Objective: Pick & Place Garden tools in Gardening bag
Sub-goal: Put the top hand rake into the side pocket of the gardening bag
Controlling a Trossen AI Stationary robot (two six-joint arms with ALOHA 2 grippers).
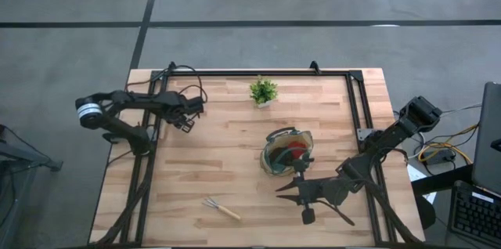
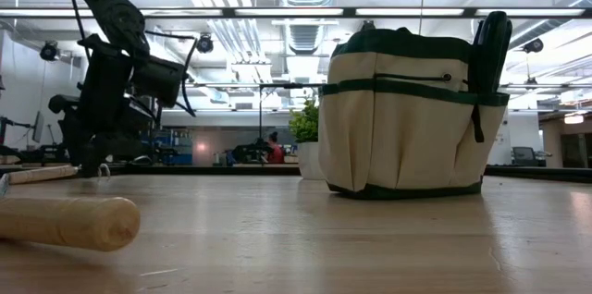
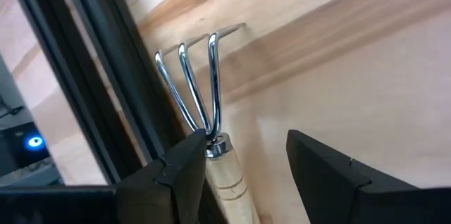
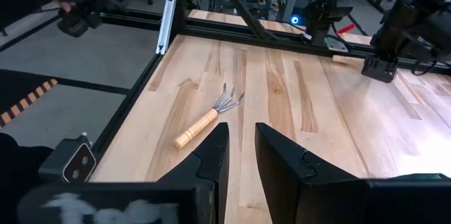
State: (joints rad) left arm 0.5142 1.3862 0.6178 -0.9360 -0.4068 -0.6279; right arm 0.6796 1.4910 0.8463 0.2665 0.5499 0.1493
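The fingers end above the metal collar (image 3: 217,146) and would miss if I closed now. My left gripper should go about 3 cm across, toward the mini rake's collar, and about 1 cm lower first and then close on the mini rake (image 3: 211,104).
A mini rake (image 3: 211,104) with chrome tines and a wooden handle lies on the table beside the black frame rail at the far left. My left gripper (image 3: 246,136) is open and points down toward it, the fingers not yet around the handle's top. In the high view the left gripper (image 1: 188,120) hides this rake. A second rake (image 1: 221,208) lies near the front edge. The khaki gardening bag (image 1: 287,151) stands upright mid-table with something red inside. My right gripper (image 4: 242,132), fingers slightly apart with nothing between them, hovers beside the bag on its near right and points toward the second rake (image 4: 208,120). My left gripper comes from above, slanting, toward the rake where the metal collar (image 3: 217,146) meets the wooden handle. One finger (image 3: 184,164) looks right beside the collar in the left wrist view; I cannot tell whether it touches. The rake lies flat on the table.
A small green potted plant (image 1: 264,91) stands at the far edge, behind the bag. The bag's dark carrying handle (image 2: 490,54) sticks up at its side. Black frame rails (image 1: 156,108) run along the table's left, far and right edges. Bare wood lies between the bag and the left rail.
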